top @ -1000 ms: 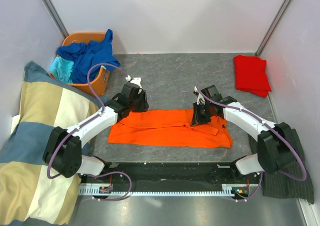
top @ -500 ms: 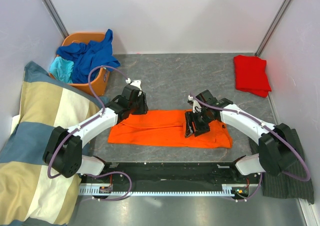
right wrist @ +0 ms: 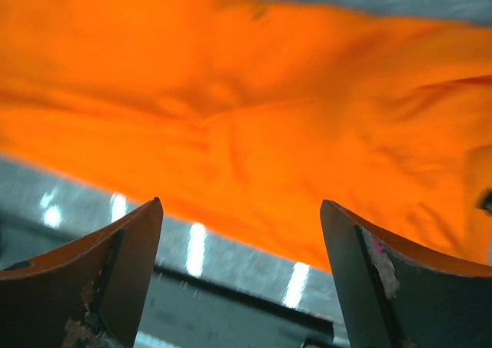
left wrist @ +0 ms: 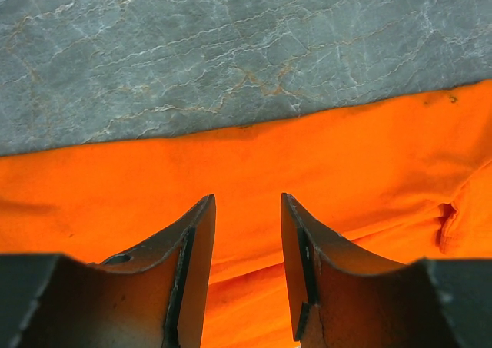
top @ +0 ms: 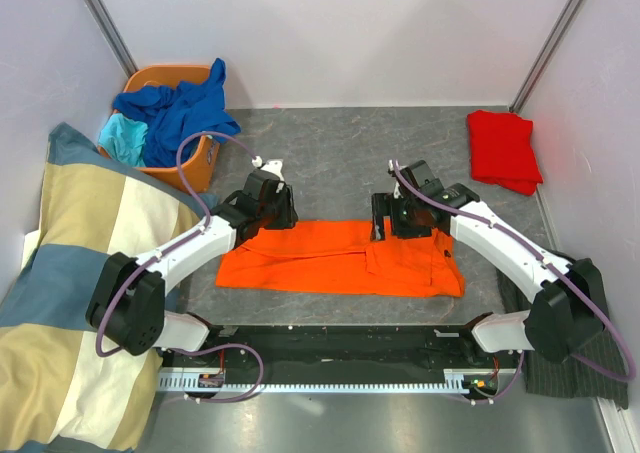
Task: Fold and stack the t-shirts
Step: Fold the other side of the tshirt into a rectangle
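The orange t-shirt is flat. My left gripper should grab it next by its far long edge (top: 305, 225) (left wrist: 247, 136) to swing it around for folding.
The bright orange t-shirt (top: 330, 258) lies in a long flat strip across the near middle of the table, and it fills the left wrist view (left wrist: 231, 164) and the right wrist view (right wrist: 254, 110). My left gripper (top: 272, 216) hovers over the shirt's far left edge, its jaws (left wrist: 246, 198) partly open with nothing between them. My right gripper (top: 390, 218) is above the shirt's far edge right of centre, its jaws (right wrist: 240, 202) wide open and empty. A folded red t-shirt (top: 503, 150) lies at the back right. Royal blue (top: 180, 108) and turquoise (top: 125, 138) t-shirts are heaped in a basket.
The orange basket (top: 200, 161) stands at the back left. A big blue, cream and yellow checked blanket (top: 70, 283) lies along the left side. Dark grey pinstriped cloth (top: 585, 343) lies at the near right. Walls enclose the grey marbled table (top: 340, 153).
My right gripper has opened and let go of the orange shirt, dipping toward the near edge and then drawing back to the far edge. The left gripper has barely moved.
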Motion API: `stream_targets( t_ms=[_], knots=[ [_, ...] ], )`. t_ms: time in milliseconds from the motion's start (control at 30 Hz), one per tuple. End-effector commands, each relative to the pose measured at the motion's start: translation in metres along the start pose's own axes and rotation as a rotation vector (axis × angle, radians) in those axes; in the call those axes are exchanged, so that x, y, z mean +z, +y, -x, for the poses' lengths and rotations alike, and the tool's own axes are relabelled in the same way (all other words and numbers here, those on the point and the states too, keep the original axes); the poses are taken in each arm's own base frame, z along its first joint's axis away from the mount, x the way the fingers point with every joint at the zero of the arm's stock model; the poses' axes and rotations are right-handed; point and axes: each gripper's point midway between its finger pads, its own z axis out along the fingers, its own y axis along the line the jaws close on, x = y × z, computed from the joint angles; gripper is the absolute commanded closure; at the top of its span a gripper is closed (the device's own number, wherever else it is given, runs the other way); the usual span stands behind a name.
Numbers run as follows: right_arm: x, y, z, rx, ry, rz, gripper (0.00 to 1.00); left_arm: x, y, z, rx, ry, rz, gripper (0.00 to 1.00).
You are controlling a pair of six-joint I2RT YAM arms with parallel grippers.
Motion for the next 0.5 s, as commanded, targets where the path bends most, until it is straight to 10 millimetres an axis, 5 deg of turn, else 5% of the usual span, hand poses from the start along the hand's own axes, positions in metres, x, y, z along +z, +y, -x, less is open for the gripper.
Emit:
stream_targets(
  t_ms=[0, 100, 200, 267, 300, 467],
  knots=[
    [-0.007, -0.038, 0.044, 0.127, -0.204, -0.253, 0.07, 0.004, -0.026, 0.017, 0.014, -0.026, -0.117, 0.53],
    [-0.021, -0.050, 0.055, 0.212, -0.291, -0.310, 0.04, 0.006, -0.058, 0.028, 0.074, -0.030, -0.278, 0.50],
    [-0.040, -0.058, 0.062, 0.261, -0.365, -0.321, 0.02, 0.012, -0.091, 0.038, 0.147, -0.024, -0.426, 0.34],
    [-0.049, -0.063, 0.064, 0.276, -0.389, -0.330, 0.02, 0.026, -0.105, 0.035, 0.183, 0.014, -0.488, 0.12],
    [-0.057, -0.065, 0.065, 0.285, -0.412, -0.334, 0.02, 0.028, -0.117, 0.051, 0.215, -0.019, -0.520, 0.02],
    [-0.075, -0.070, 0.065, 0.309, -0.447, -0.328, 0.02, 0.062, -0.155, 0.055, 0.333, 0.047, -0.708, 0.00]
  ],
)
